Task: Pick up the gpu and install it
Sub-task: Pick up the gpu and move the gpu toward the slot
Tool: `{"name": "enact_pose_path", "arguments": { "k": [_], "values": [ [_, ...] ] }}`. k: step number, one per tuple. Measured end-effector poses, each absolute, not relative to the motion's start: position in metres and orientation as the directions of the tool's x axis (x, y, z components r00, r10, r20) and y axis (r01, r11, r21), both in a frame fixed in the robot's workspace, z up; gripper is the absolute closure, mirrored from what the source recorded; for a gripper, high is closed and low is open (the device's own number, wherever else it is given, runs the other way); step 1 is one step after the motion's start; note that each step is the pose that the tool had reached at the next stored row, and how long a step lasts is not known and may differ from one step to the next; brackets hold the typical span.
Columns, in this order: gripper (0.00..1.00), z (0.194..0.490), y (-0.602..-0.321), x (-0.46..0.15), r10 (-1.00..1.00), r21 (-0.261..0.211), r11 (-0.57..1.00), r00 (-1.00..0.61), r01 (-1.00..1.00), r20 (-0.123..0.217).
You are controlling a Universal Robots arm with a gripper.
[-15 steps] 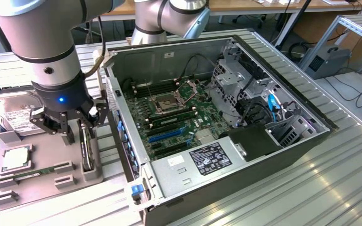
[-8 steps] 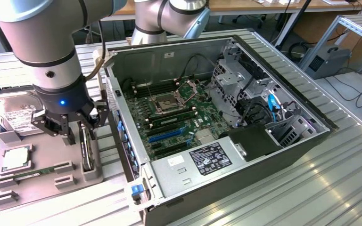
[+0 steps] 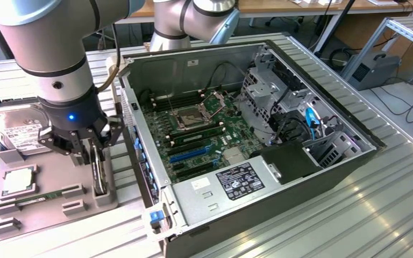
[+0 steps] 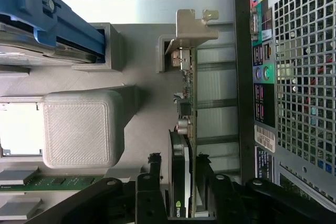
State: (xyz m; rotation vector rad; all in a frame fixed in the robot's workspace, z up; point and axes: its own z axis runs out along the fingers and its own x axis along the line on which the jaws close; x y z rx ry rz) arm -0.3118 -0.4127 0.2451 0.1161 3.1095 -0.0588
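I should next grab the GPU by its black fan end (image 4: 180, 182) with my gripper. That leaves the GPU's silver end bracket (image 4: 191, 31) free for the install.
The gpu (image 3: 103, 181) stands on edge in a slot of the grey holder tray (image 3: 45, 215), just outside the open computer case (image 3: 321, 172) on the exterior view's left. My gripper (image 3: 97, 161) has come down over it from above. In the wrist view the gpu (image 4: 187, 103) appears as a thin card with a black fan and a silver end bracket (image 4: 191, 24). The gripper (image 4: 178, 162) straddles the fan end with one black finger on each side. It is open, with a narrow gap still visible beside the fan.
The tray also holds a silver hard drive (image 3: 20, 131) with blue rails (image 4: 52, 22), a processor (image 3: 19, 180) and a green memory stick (image 3: 38, 200). The case's rear panel (image 4: 294, 77) stands close beside the gpu. The motherboard (image 3: 192, 140) with blue slots lies inside the case.
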Motion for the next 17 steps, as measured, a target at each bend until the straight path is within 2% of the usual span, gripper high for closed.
{"name": "enact_pose_path", "arguments": {
  "k": [1, 2, 3, 4, 17],
  "values": [
    [0.66, 0.2451, -0.4127, -0.3118, 0.074, -0.037, 0.997, -0.997, 0.075, -0.031],
    [0.66, 0.2451, -0.4127, -0.3117, 0.074, -0.037, 0.997, -0.997, 0.075, -0.031],
    [0.72, 0.2451, -0.4127, -0.3118, 0.074, -0.037, 0.997, -0.997, 0.075, -0.031],
    [0.73, 0.2451, -0.4127, -0.3118, 0.074, -0.037, 0.996, -0.997, 0.075, -0.031],
    [0.73, 0.2458, -0.4127, -0.3117, 0.074, -0.036, 0.997, -0.997, 0.075, -0.031]
  ]
}}
